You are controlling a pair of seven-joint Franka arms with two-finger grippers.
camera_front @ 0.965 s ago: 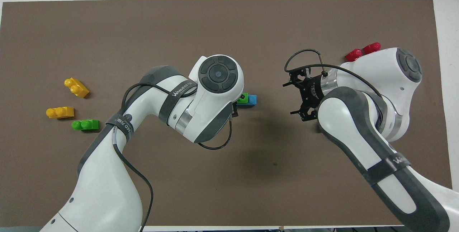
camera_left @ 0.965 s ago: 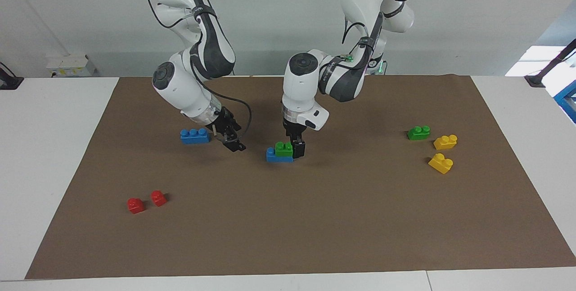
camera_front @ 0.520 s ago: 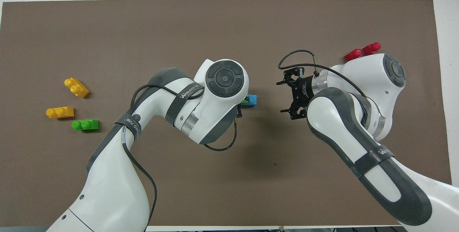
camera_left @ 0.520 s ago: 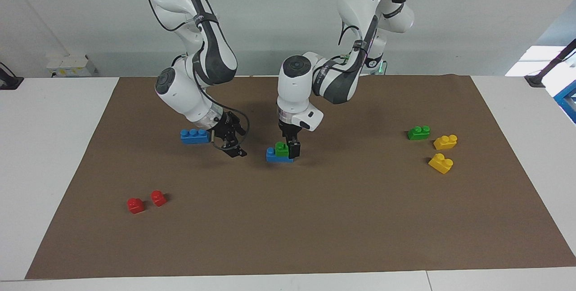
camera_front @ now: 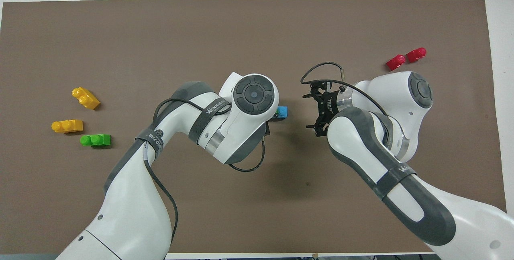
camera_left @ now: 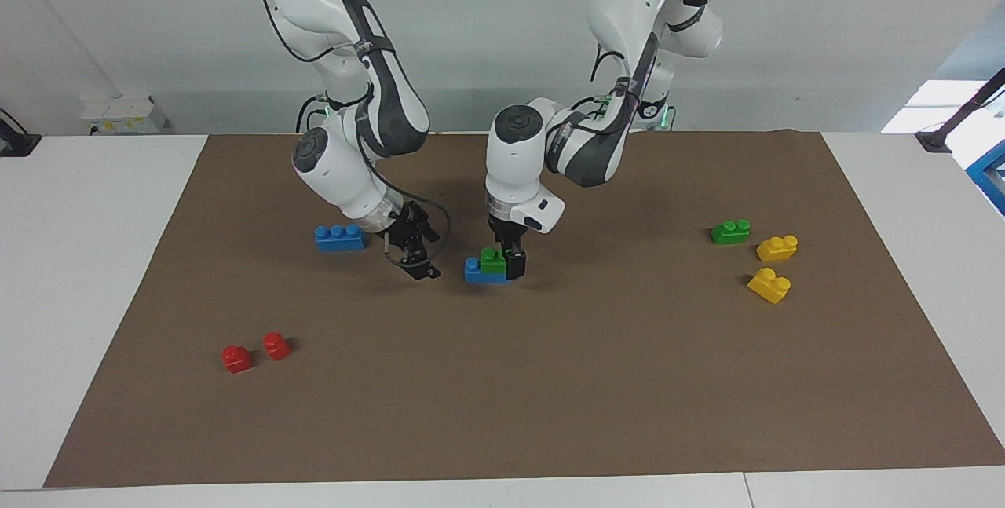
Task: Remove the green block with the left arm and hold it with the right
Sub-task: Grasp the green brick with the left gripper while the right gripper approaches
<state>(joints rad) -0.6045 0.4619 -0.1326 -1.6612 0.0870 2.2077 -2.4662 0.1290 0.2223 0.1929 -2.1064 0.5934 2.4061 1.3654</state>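
Note:
The right gripper grabs the blue brick by its exposed end next, which holds the stack steady while the green block comes off.
A green block sits stacked on a blue brick in the middle of the brown mat. My left gripper points straight down and is at the green block, level with it. In the overhead view the left arm's wrist hides the green block, and only the blue brick's end shows. My right gripper is open and empty, just above the mat beside the blue brick, toward the right arm's end; it also shows in the overhead view.
A second green block and two yellow bricks lie toward the left arm's end. A blue three-stud brick lies beside the right wrist. Two red pieces lie farther from the robots.
My right gripper has moved along the mat toward the stacked bricks. My left gripper has shifted slightly and sunk lower at the green block. The bricks have not moved.

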